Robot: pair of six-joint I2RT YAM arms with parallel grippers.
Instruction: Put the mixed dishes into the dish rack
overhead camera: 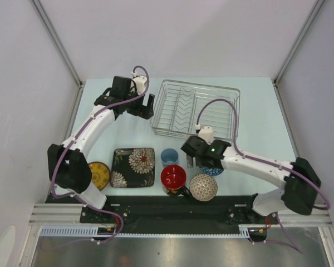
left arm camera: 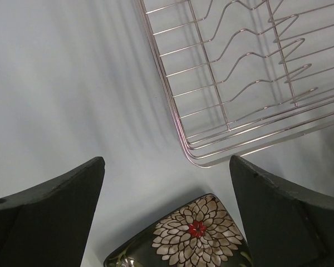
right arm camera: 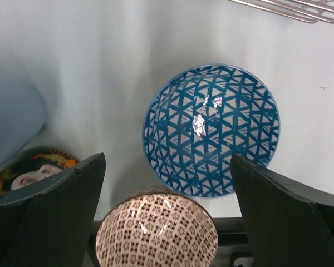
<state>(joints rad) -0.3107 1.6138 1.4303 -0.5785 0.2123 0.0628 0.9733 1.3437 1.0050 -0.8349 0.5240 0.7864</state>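
Observation:
My right gripper grabs the blue patterned bowl by its rim beside the light-blue cup next, which leaves the opposite side free to enter the rack.
The dish rack is a silver wire basket at the far middle, with nothing in it; its near corner shows in the left wrist view. Along the near edge lie the yellow plate, black square floral plate, light-blue cup, black mug with red inside and beige-pink bowl. The blue patterned bowl lies upright under my right gripper, which is open and empty above it. My left gripper is open and empty beside the rack's left end.
The black floral plate's corner shows below the left fingers. In the right wrist view the beige-pink bowl sits just near of the blue bowl, with the cup at the left. White walls enclose the table; a black rail runs along the near edge.

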